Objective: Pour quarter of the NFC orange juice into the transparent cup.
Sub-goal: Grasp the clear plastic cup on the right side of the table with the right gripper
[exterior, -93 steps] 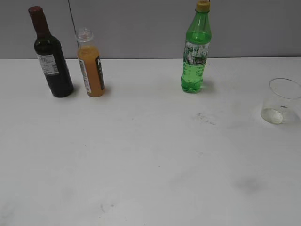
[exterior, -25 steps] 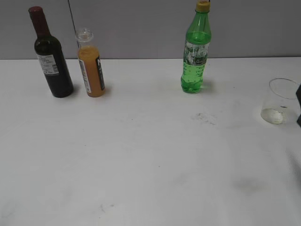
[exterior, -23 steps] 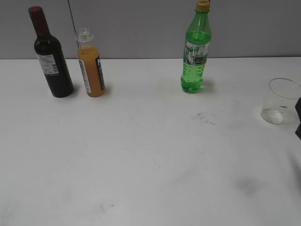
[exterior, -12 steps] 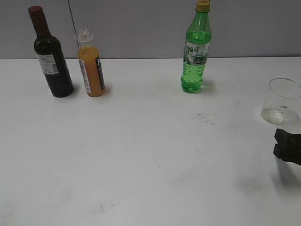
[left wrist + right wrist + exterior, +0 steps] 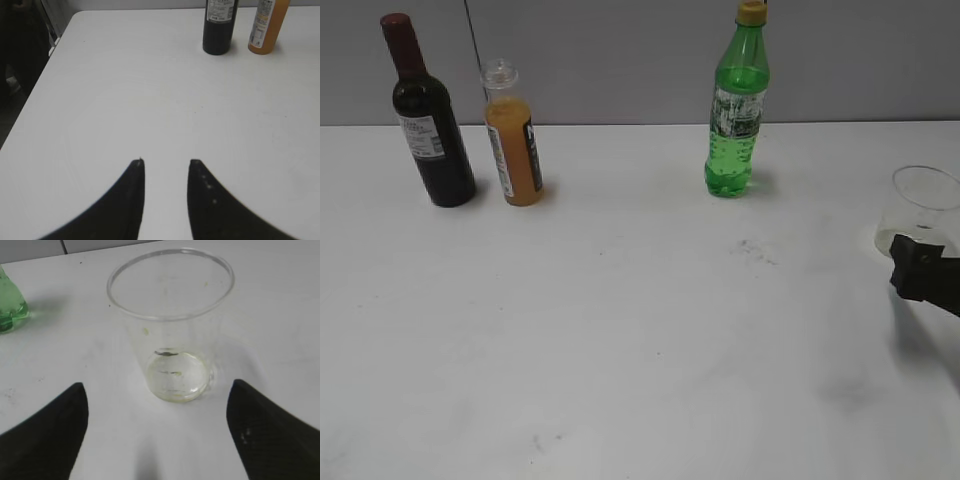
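I should next grab the cup with my right gripper by its narrower lower part point(image 5: 902, 230), because the cup gets wide toward its rim point(image 5: 924, 167).
The NFC orange juice point(image 5: 514, 140) stands uncapped at the back left of the white table; its lower part also shows in the left wrist view point(image 5: 266, 27). The transparent cup point(image 5: 921, 208) stands empty at the right edge, upright, and fills the right wrist view point(image 5: 172, 325). My right gripper point(image 5: 157, 390) is open wide, its fingers just short of the cup on either side; in the exterior view point(image 5: 923, 268) it sits right in front of the cup. My left gripper point(image 5: 166, 162) is open and empty over bare table, well short of the bottles.
A dark wine bottle point(image 5: 428, 120) stands just left of the juice, also in the left wrist view point(image 5: 218, 26). A taller green bottle point(image 5: 735, 110) stands at the back centre; its base shows in the right wrist view point(image 5: 10, 307). The table's left edge point(image 5: 45, 65) drops off.
My right gripper has come in from the right edge and moved up to the cup. The bottles and cup have not moved.
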### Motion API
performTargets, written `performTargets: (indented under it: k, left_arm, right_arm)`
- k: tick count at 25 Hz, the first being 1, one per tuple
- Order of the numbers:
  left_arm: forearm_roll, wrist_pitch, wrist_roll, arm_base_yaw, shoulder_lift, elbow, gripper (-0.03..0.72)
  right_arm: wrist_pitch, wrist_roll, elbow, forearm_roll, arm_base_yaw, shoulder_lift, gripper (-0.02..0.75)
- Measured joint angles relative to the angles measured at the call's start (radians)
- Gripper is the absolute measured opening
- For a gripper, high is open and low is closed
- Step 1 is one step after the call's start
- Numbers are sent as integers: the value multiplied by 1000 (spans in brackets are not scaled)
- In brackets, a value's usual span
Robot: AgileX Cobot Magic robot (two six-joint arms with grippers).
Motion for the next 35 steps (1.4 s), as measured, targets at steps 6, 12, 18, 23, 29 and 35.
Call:
performTargets:
  k: [6,12,18,23,29,35]
  left_arm:
    - [0,0,0,0,0,0,234]
    - [0,0,0,0,0,0,234]
    - [0,0,0,0,0,0,234]
    - [0,0,0,0,0,0,234]
    - [0,0,0,0,0,0,234]
    - [0,0,0,0,0,0,234]
  right_arm:
    - [-1,0,-32,11,0,14,675]
    - [-1,5,-100,26,0,107,677]
    - [-1,58,-177,48,0,188,677]
    - [-1,82,-243,65,0,247,675]
    - [-1,86,-300,115,0,289,674]
    - [-1,86,-348,109,0,299,668]
